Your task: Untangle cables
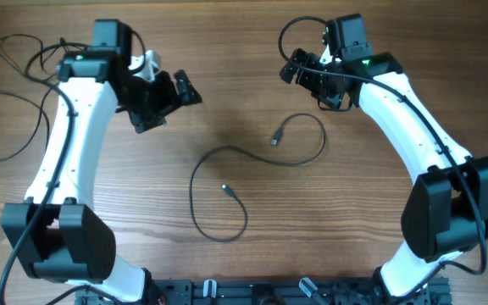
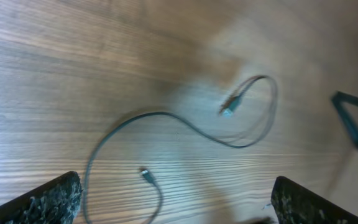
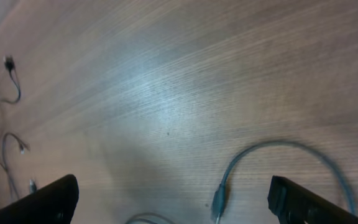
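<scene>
The left gripper grabs the thin black cable by its middle bend (image 1: 221, 148) (image 2: 147, 114) next, to lay it aside untangled with both plugs free.
One thin black cable (image 1: 227, 154) lies loose in an S-shape on the wooden table, with one plug (image 1: 275, 138) at the upper right and the other plug (image 1: 225, 189) lower down. It also shows in the left wrist view (image 2: 185, 124) and partly in the right wrist view (image 3: 278, 149). More thin cables (image 1: 11, 93) lie at the far left, also in the right wrist view (image 3: 5, 143). My left gripper (image 1: 168, 102) is open and empty, above and left of the cable. My right gripper (image 1: 312, 76) is open and empty, above and right of it.
The table (image 1: 244, 254) is bare wood. The robot arms' thicker black cables run along both arms. The arm bases stand at the front edge.
</scene>
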Robot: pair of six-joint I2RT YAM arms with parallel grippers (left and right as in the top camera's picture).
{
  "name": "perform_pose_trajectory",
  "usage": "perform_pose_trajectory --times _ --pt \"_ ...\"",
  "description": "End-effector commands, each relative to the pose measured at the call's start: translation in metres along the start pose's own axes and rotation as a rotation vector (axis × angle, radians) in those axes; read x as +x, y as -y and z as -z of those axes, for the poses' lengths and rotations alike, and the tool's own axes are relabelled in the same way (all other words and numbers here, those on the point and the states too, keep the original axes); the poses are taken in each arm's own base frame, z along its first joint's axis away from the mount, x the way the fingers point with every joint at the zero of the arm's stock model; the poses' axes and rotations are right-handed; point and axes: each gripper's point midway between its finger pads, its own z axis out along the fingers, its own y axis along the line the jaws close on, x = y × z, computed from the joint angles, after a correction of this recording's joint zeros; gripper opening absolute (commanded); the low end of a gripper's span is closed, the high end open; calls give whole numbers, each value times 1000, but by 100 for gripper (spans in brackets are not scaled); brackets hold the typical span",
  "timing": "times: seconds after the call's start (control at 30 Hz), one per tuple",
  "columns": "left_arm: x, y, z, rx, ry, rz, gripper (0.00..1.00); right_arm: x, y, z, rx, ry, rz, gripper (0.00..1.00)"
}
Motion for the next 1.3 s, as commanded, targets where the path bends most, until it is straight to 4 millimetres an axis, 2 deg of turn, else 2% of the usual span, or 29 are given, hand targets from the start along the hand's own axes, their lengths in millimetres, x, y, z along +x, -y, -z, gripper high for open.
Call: perform_pose_trajectory --times 0.0,0.03,0.07,0.13,0.2,0.27,0.33,0.4,0.5,0.6,0.67,0.77,0.83,0.93,1.03,1.13,1.27 --pt "19 0 -13 -139 -30 -89 100 26 -28 12 -192 -171 -19 100" --pt "22 0 -15 -154 -37 -100 100 28 -27 17 -198 -193 -57 100" --pt "27 5 -18 -159 -49 -120 100 28 -20 32 -184 -196 -101 100" --pt "37 13 -26 -160 -70 -160 100 19 -4 66 -135 -121 -80 100" --pt "46 20 -42 -155 -83 -205 100 15 26 122 9 16 -76 100" --pt "47 21 -62 -180 -61 -256 100 36 37 163 69 53 -26 100" --pt "38 15 -76 -235 -9 -284 100 66 40 189 82 15 72 100" --pt "32 11 -91 -254 13 -299 100 92 47 205 105 -36 127 100" --pt "38 0 -121 -284 -37 -332 100 109 55 213 131 -84 122 100" --pt "48 -12 -152 -344 -116 -439 100 112 57 212 134 -99 169 100" --pt "55 -12 -163 -352 -146 -484 100 114 58 212 138 -107 169 100" --pt "61 -1 -171 -349 -151 -627 100 114 59 212 139 -110 167 100" --pt "51 1 -172 -411 -91 -668 100 115 59 212 140 -113 167 100" --pt "43 7 -175 -415 -44 -712 98 115 59 212 141 -114 166 100" --pt "44 5 -175 -419 -60 -745 93 116 60 212 143 -117 165 100" --pt "46 1 -178 -428 -79 -742 93 116 60 212 143 -116 161 100" --pt "61 -9 -184 -436 -161 -755 93 116 60 212 142 -117 160 100"
